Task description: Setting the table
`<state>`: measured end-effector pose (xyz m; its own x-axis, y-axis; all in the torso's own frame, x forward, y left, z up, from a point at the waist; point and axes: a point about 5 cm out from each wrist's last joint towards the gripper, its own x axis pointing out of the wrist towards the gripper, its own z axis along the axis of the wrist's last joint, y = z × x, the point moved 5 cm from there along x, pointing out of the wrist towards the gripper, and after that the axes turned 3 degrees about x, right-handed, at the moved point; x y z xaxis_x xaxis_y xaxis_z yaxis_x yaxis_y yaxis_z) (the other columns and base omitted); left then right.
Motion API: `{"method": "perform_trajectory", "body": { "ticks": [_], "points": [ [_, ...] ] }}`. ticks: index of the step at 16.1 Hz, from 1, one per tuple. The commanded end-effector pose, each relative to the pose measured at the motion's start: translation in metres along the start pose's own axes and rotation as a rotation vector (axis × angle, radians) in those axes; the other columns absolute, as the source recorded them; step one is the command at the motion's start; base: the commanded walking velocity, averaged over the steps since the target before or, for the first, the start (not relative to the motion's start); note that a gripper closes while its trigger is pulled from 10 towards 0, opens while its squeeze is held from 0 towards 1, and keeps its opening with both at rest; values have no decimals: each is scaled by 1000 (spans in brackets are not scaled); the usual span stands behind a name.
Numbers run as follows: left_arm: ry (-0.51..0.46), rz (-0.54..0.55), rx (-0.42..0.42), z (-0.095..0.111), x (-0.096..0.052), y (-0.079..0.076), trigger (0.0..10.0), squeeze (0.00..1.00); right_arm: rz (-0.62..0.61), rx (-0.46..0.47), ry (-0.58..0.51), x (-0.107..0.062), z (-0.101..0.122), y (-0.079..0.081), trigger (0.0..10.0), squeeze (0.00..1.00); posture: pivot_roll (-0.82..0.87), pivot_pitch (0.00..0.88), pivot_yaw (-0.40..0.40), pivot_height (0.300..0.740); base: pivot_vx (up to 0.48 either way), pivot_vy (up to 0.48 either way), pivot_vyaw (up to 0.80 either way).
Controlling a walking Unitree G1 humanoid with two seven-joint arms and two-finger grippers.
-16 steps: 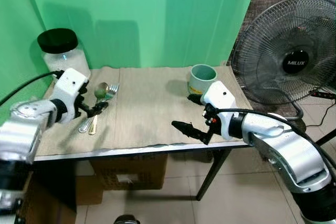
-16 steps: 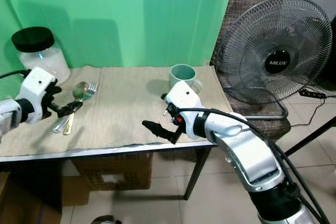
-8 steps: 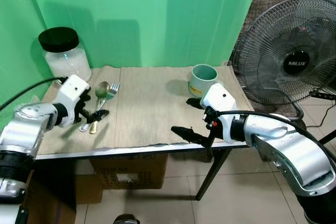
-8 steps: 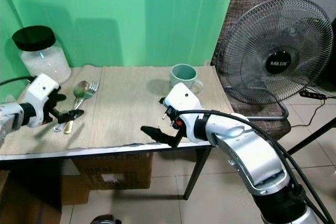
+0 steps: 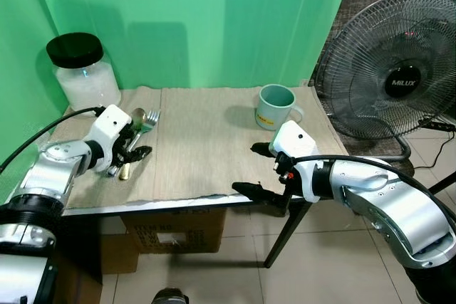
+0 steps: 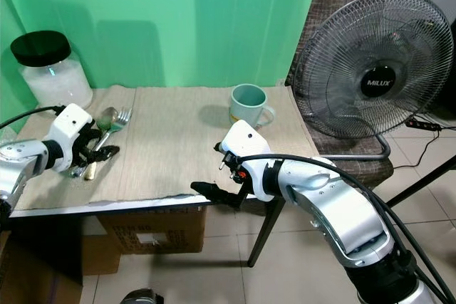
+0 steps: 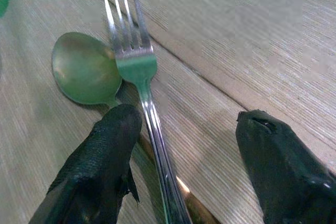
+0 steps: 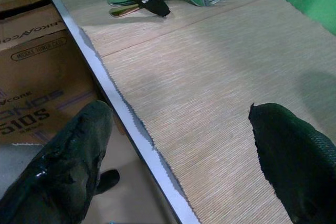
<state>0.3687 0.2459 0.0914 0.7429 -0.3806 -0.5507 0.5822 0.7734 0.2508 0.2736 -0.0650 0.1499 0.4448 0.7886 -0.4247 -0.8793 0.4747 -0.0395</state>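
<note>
The fork's pointed teeth lie bare on the mat (image 5: 206, 140). So my left gripper should pick up the fork next by its slim handle (image 5: 134, 141).
A silver fork (image 7: 142, 93) and a spoon (image 7: 84, 74) lie crossed on the beige table mat (image 5: 206, 140), at its left end, the fork over the spoon's handle. My left gripper (image 5: 132, 149) is down over their handles. It is open, one finger (image 7: 100, 166) touching the fork's handle and the other (image 7: 283, 166) well apart. A pale green mug (image 5: 274, 107) stands upright at the back right. My right gripper (image 5: 255, 170) hovers open at the table's front edge, in front of the mug, holding nothing.
A glass jar with a black lid (image 5: 80, 69) stands at the back left corner. A large fan (image 5: 395, 76) stands right of the table. Cardboard boxes (image 5: 171, 229) sit under the table. A green backdrop hangs behind.
My left gripper has come down closer onto the cutlery handles. My right gripper has drawn back toward the table's front edge and dropped a little.
</note>
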Motion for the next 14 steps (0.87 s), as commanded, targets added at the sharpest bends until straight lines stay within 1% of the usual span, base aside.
{"method": "perform_trajectory", "body": {
  "ticks": [1, 5, 7, 9, 14],
  "points": [
    [9, -12, 28, 2, 5, -2, 0, 0, 3, -24, -7, -3, 6, 1, 10000, 0, 55, 47, -45, 740, 0, 0, 0],
    [35, -13, 42, -5, 9, -2, 0, 0, 11, -22, -14, -2, 8, 3, 10000, 0, 53, 48, -42, 740, 0, 0, 0],
    [59, -35, 52, -9, 9, -3, 0, 0, 45, -23, -12, -5, 6, 8, 10000, 0, 52, 49, -39, 740, 0, 0, 0],
    [60, -39, 56, -9, 10, -2, 0, 0, 65, -24, -19, -6, 8, 10, 10000, 0, 50, 47, -38, 740, 0, 0, 0],
    [64, -32, 65, -7, 10, 2, 0, 0, 68, -29, -23, -6, 9, 10, 10000, 0, 52, 41, -41, 740, 0, 0, 0]
  ]
}}
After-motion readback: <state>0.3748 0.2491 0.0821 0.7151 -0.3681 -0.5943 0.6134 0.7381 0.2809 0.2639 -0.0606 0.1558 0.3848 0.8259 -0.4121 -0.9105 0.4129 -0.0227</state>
